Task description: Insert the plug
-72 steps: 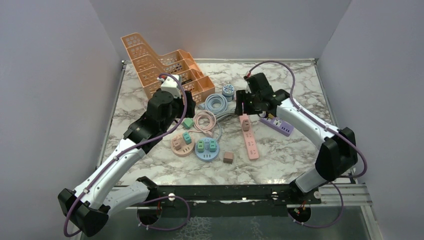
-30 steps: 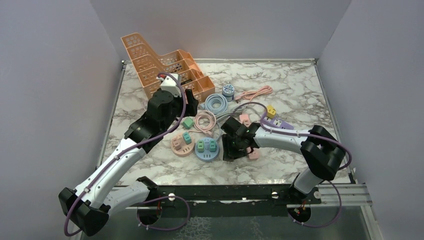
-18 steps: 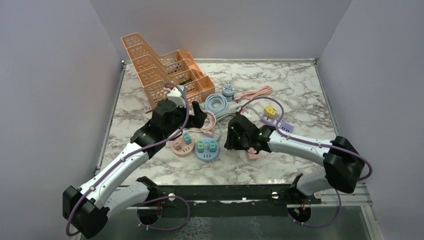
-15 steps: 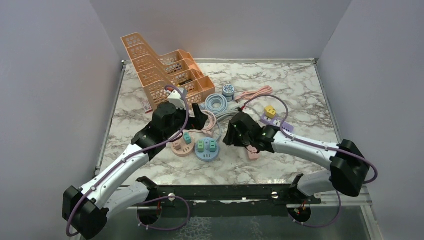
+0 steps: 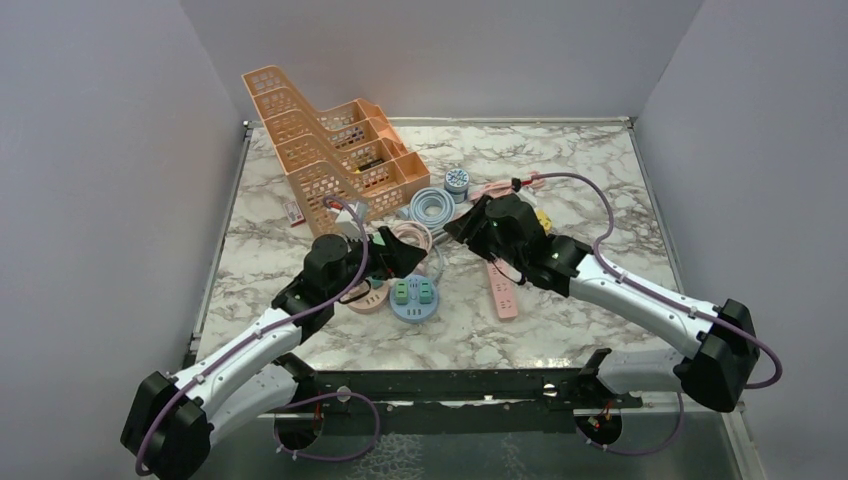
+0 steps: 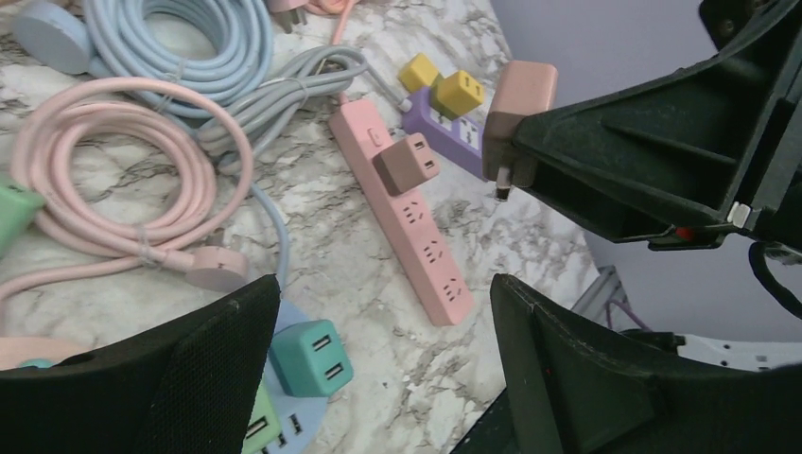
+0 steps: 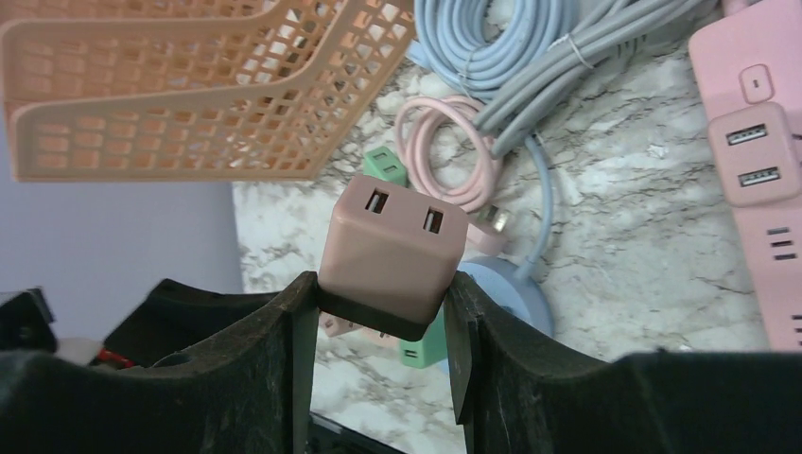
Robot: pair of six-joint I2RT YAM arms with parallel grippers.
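Note:
The plug should be grabbed next by my left gripper, on its sides near its prongs. Then my right gripper can take the plug's body again.
My right gripper (image 7: 378,303) is shut on the plug (image 7: 392,251), a brownish-pink cube with two USB ports facing the camera. The left wrist view shows this plug (image 6: 520,99) held in the air, its prongs pointing down, above and beside the purple strip (image 6: 461,134). The pink power strip (image 6: 407,218) lies on the marble with another brown plug (image 6: 407,163) seated near its switch end. My left gripper (image 6: 383,312) is open and empty, high above the table. In the top view the right gripper (image 5: 462,228) hovers beside the left gripper (image 5: 400,255).
An orange mesh basket (image 5: 320,140) stands at the back left. Coiled pink (image 6: 123,180) and blue (image 6: 180,43) cables lie behind the sockets. The blue socket carries a teal plug (image 6: 301,357); a round pink socket (image 5: 368,293) sits left of it. Yellow plugs (image 6: 444,85) sit in the purple strip.
My right gripper took the brown plug from the table near the blue socket, lifted it and carried it back. The left arm came forward and right, its jaws opening wider.

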